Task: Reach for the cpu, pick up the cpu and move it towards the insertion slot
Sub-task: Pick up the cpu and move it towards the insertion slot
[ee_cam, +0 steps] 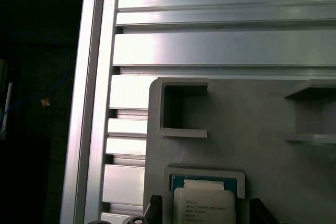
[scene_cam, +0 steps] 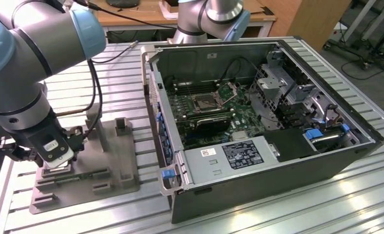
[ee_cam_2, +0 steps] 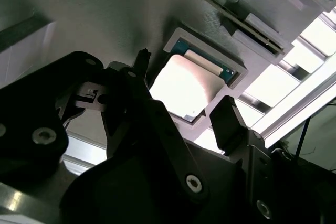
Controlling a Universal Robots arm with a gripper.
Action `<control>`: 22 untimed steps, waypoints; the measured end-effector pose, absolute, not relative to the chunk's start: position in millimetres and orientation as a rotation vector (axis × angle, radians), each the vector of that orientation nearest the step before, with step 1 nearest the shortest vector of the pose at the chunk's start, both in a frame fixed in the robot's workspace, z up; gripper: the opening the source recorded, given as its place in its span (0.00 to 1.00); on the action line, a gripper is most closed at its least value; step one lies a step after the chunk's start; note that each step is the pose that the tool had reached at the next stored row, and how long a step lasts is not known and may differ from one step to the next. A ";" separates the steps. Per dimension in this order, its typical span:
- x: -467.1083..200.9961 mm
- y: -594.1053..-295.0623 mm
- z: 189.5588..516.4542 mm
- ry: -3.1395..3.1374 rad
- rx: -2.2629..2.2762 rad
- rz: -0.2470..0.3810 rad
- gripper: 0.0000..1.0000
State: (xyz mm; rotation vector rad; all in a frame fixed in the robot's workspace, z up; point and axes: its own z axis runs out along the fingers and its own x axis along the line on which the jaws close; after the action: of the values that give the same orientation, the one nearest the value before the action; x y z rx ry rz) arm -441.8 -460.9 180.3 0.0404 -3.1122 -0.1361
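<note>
My gripper needs to move the cpu toward the insertion slot, so next it should grab the cpu by the opposite edges on either side of its printed lettering (ee_cam: 175,208).
The cpu (ee_cam_2: 181,85) is a small silver square chip with a green rim, lying in a square recess of the grey plastic fixture (ee_cam_2: 105,14). In both wrist views my gripper (ee_cam_2: 182,87) hangs just above it, open, one dark finger (ee_cam_2: 143,61) on each side of the chip and neither pressing it. The first wrist view has the cpu (ee_cam: 203,207) between the two fingertips (ee_cam: 153,203). In the exterior view the gripper (scene_cam: 54,163) is low over the fixture (scene_cam: 114,168) at the left. The insertion slot (scene_cam: 205,102) lies open on the green motherboard inside the computer case, its metal lid raised.
The open computer case (scene_cam: 257,185) stands at the exterior view's right on a ribbed aluminium table (scene_cam: 114,214). The fixture carries upright posts (scene_cam: 122,126) and a thin green circuit strip (scene_cam: 75,178). A second arm's base (scene_cam: 211,19) stands behind the case. Cables trail across the table.
</note>
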 end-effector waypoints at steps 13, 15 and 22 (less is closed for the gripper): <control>-441.8 -461.0 177.8 -3.114 0.003 -0.132 0.73; -441.8 -461.0 177.8 -3.114 0.003 -0.132 0.73; -441.8 -461.0 177.8 -3.114 0.002 -0.132 0.64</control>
State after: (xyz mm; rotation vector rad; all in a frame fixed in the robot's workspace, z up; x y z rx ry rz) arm -441.8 -461.0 177.8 0.0025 -3.1136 -0.1317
